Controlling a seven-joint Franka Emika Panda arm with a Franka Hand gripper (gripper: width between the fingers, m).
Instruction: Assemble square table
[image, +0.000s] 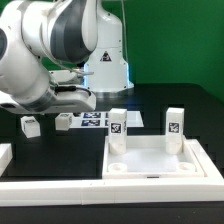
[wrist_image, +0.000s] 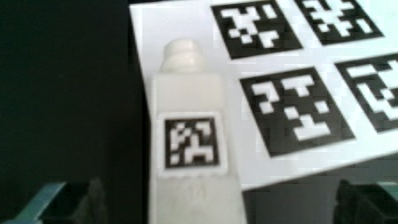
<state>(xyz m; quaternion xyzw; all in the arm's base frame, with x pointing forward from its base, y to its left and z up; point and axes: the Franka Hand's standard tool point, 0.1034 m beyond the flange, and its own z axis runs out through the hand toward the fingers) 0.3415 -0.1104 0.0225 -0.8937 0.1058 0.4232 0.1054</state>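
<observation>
My gripper's fingers are above the tagged leg beside the marker board. My gripper needs to go about 3 cm toward that leg's narrow end and about 1 cm down before it closes on it.
The white square tabletop (image: 156, 161) lies at the exterior view's right, rim up. Two white tagged legs (image: 118, 123) (image: 175, 122) stand upright at its far corners. A third leg (image: 30, 126) lies on the black table at the exterior view's left. A fourth leg (image: 63, 121) lies by the marker board's edge, under my gripper (image: 67, 108). In the wrist view this leg (wrist_image: 187, 130) lies lengthwise between my fingers (wrist_image: 50, 203), tag up. The jaws stand wide apart on either side of it, not touching it; my gripper (wrist_image: 208, 206) is open.
The marker board (image: 97, 119) lies flat behind the tabletop and shows in the wrist view (wrist_image: 302, 90) beside the leg. Long white border rails run along the front (image: 60, 187) and the exterior view's left (image: 5, 155). The arm's base stands behind.
</observation>
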